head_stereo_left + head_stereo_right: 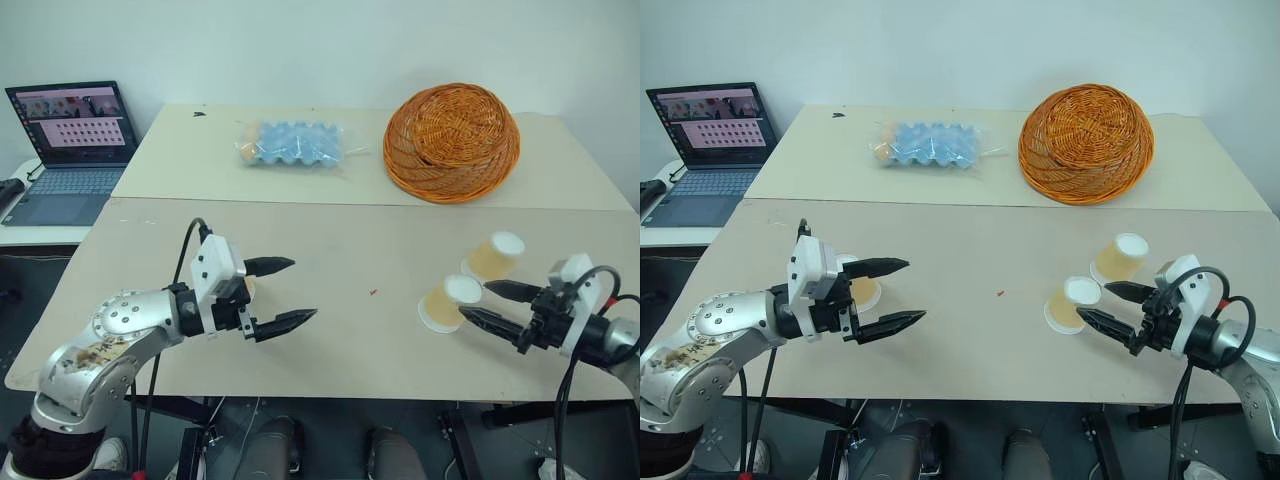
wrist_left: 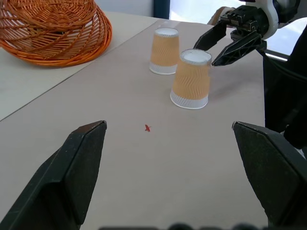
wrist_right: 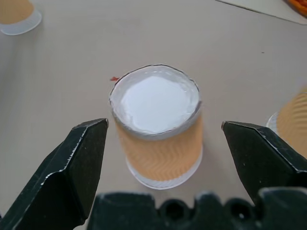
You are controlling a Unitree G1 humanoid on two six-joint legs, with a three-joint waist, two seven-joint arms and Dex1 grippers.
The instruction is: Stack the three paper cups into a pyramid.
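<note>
My right gripper must first move toward the nearer cup, ahead of its fingers.
Two paper cups stand upside down, white bases up, on the right of the table: the nearer cup [image 1: 447,303] and the farther cup [image 1: 494,256]. My right gripper [image 1: 476,300] is open, its fingertips just to the right of the nearer cup. In the right wrist view that cup [image 3: 156,129] stands just ahead of the open jaws, not gripped. The third paper cup [image 1: 862,290] sits on the left, partly hidden behind my left gripper [image 1: 915,289]. That gripper is open and holds nothing.
An upturned orange wicker basket [image 1: 452,140] and a bagged blue egg tray [image 1: 293,143] lie on the far table. A laptop [image 1: 72,140] stands on a side table at the far left. A small red speck [image 1: 372,293] marks the table's middle.
</note>
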